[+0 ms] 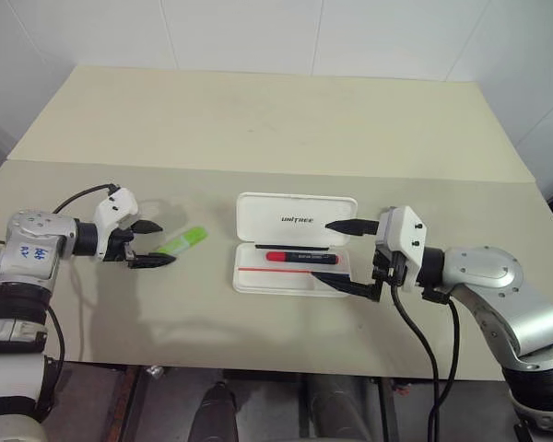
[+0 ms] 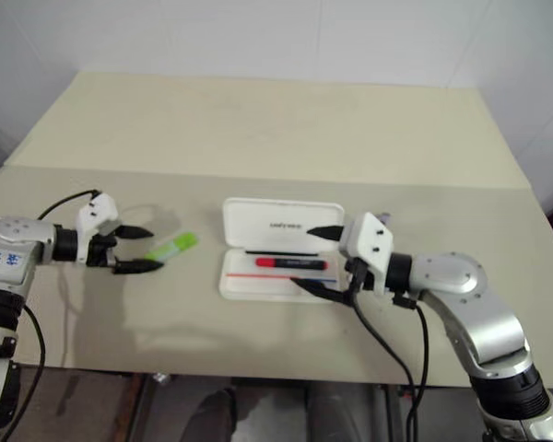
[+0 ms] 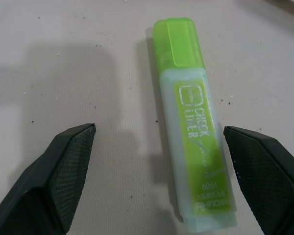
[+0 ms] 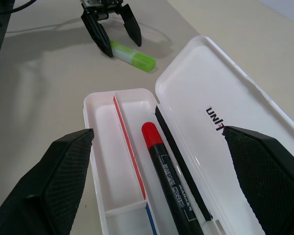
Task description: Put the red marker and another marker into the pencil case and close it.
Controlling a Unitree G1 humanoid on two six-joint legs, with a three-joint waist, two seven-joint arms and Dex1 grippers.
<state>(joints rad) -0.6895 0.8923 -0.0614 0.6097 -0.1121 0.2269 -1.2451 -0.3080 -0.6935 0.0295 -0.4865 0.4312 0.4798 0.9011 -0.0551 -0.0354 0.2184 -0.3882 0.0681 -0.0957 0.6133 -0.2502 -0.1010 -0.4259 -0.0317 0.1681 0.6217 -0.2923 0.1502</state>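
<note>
My left gripper should close on the light-green marker (image 1: 184, 240) now: my fingers are beside the marker's body, low over the beige table, and would hold it.
The white pencil case (image 1: 295, 217) lies open in the middle of the table, lid back, "UNITREE" on the lid. The red marker (image 1: 300, 258) lies inside its tray, red cap toward the left; it shows close up in the right wrist view (image 4: 167, 172). The light-green marker (image 1: 184, 240) lies on the table left of the case. My left gripper (image 1: 152, 243) is open just left of it, its near end between the fingertips (image 3: 71, 161), untouched. My right gripper (image 1: 348, 255) stands open at the case's right end, one finger over the lid, one by the tray's front corner, empty.
The beige table (image 1: 276, 120) stretches far behind the case. Its front edge (image 1: 258, 364) runs close below both arms. Cables hang from both wrists.
</note>
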